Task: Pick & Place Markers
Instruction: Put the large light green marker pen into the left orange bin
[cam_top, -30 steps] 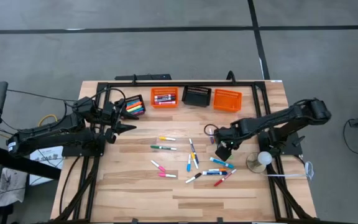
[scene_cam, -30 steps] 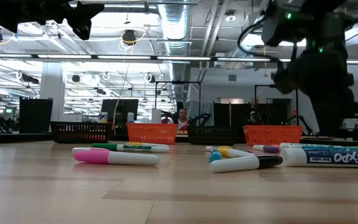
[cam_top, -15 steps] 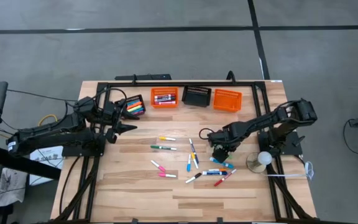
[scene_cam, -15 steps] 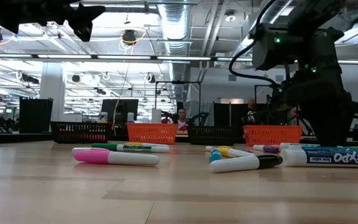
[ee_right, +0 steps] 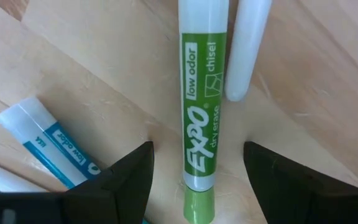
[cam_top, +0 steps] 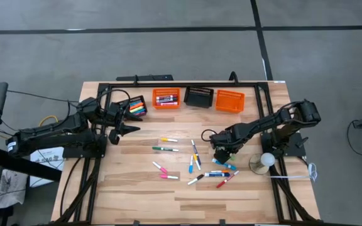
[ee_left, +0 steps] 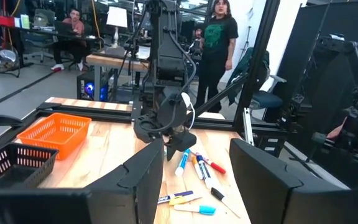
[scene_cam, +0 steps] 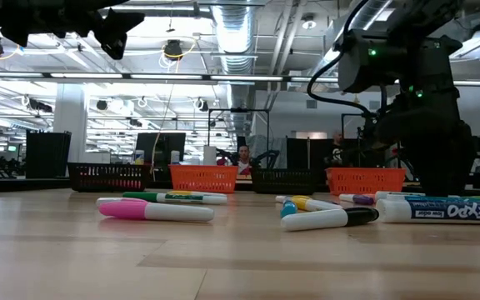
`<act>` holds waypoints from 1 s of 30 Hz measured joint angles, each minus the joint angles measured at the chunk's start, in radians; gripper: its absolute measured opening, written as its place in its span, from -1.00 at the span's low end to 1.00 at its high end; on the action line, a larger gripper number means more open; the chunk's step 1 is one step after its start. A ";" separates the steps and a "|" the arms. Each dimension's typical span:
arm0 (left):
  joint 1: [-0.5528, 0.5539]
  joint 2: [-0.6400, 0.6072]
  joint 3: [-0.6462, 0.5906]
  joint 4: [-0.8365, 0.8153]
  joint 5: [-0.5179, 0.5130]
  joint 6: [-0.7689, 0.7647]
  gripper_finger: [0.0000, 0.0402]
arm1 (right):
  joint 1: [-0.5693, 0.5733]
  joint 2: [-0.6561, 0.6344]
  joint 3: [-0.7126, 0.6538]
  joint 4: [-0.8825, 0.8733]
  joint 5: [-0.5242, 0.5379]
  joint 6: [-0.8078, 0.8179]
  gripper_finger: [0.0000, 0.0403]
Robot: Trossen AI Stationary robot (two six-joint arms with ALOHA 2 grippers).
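The green marker has its EXPO label (ee_right: 201,140) between the low fingers, and the white marker (ee_right: 247,50) ends beyond them, so it is time for my right gripper to close on the green marker now.
Several markers (cam_top: 193,162) lie flat and scattered on the wooden table (cam_top: 137,194). My right gripper (cam_top: 221,155) points down over their right-hand group. It is open, and its fingers stand on either side of a green marker (ee_right: 202,124) without touching it. A white marker (ee_right: 247,50) and a blue one (ee_right: 48,146) lie close beside the green one. My left gripper (cam_top: 131,130) hovers level above the table's left part. It is open with nothing between its fingers (ee_left: 148,174).
Along the far edge stand a black basket (cam_top: 136,107) and an orange one (cam_top: 166,98), both holding markers, then another black basket (cam_top: 198,96) and an orange one (cam_top: 230,100). A white ball on a stand (cam_top: 266,160) sits near the right edge.
My right gripper has come down toward the markers, then held still. Its fingers have stayed open.
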 joint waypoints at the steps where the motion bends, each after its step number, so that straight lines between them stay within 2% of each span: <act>1: 0.000 0.000 0.000 0.000 0.000 0.000 -0.08 | 0.000 0.000 0.000 0.001 0.001 0.000 0.18; 8: 0.000 0.000 0.000 0.000 0.000 0.000 -0.08 | 0.000 0.001 0.000 0.002 0.002 0.003 0.16; 13: 0.000 0.000 0.000 0.000 0.000 0.000 -0.08 | 0.000 0.001 -0.001 0.000 0.005 0.002 0.04; 30: 0.000 0.000 0.000 0.000 0.000 0.000 -0.08 | -0.002 0.001 0.003 -0.026 -0.019 0.003 -0.77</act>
